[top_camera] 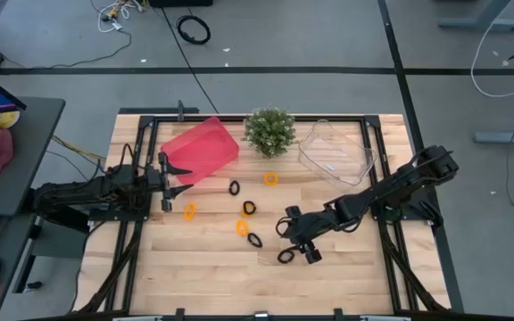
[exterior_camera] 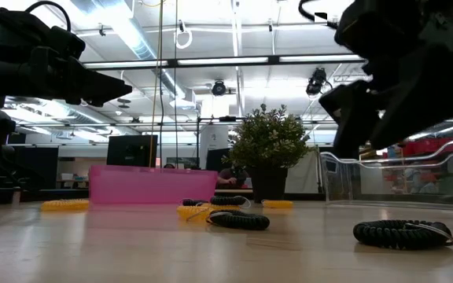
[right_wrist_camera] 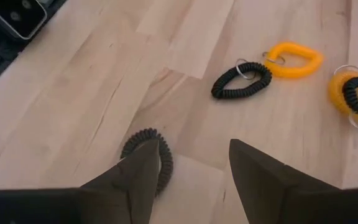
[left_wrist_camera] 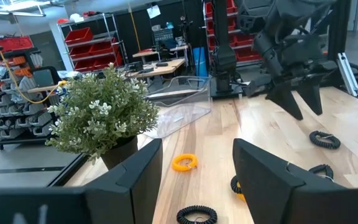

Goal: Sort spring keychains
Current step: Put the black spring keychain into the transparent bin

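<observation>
The right gripper grabs the black keychain by its coiled loop [top_camera: 286, 256] [right_wrist_camera: 164, 163] next, to sort the black keychains.
Several small coiled keychains lie flat on the wooden table: orange ones [top_camera: 270, 179], [top_camera: 190, 210], [top_camera: 242, 227] and black ones [top_camera: 235, 188], [top_camera: 254, 240], [top_camera: 285, 257]. One black loop lies on an orange one [top_camera: 249, 208]. My right gripper [top_camera: 291, 234] hangs open above the table. In the right wrist view its fingers [right_wrist_camera: 191, 149] stand over the nearest black keychain [right_wrist_camera: 148, 155], with another black one [right_wrist_camera: 241, 81] and an orange one [right_wrist_camera: 294, 61] beyond. My left gripper [top_camera: 165, 181], open [left_wrist_camera: 197, 149], waits beside the pink bin [top_camera: 199, 150].
A pink bin and a clear bin [top_camera: 335, 152] stand at the table's far side, with a green potted plant [top_camera: 269, 131] between them. Bare wood lies along the near edge. A large black cable coil [top_camera: 194, 29] lies on the floor beyond the table.
</observation>
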Robot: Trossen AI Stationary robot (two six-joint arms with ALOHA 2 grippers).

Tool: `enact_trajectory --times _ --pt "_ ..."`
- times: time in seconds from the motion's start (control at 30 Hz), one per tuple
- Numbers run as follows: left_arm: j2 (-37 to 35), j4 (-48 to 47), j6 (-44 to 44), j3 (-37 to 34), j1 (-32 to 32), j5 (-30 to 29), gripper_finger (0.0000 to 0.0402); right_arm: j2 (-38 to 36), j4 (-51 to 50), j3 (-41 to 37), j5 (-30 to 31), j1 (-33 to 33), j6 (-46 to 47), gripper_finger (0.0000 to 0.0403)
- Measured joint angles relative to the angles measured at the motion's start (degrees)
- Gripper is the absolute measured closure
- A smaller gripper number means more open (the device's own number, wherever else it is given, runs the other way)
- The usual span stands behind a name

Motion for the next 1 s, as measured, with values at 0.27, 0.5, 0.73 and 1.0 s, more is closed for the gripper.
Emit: enact_trajectory --times 0.27,0.5,0.73,1.0 --pt "0.0 0.2 0.0 0.0 0.0 0.0 0.0202 10.6 6.0 0.0 -4.3 0.0 0.2 0.0204" --pt "0.0 0.2 0.0 0.0 0.0 0.0 0.0202 14.1 6.2 0.3 -5.6 -0.7 -1.9 0.0204" --pt "0.0 0.2 0.0 0.0 0.0 0.0 0.0202 13.9 4.3 0.3 -6.3 -1.5 -3.9 0.023" --pt "0.0 0.2 0.0 0.0 0.0 0.0 0.0202 13.2 0.8 0.5 -9.0 -2.2 -9.5 0.0384"
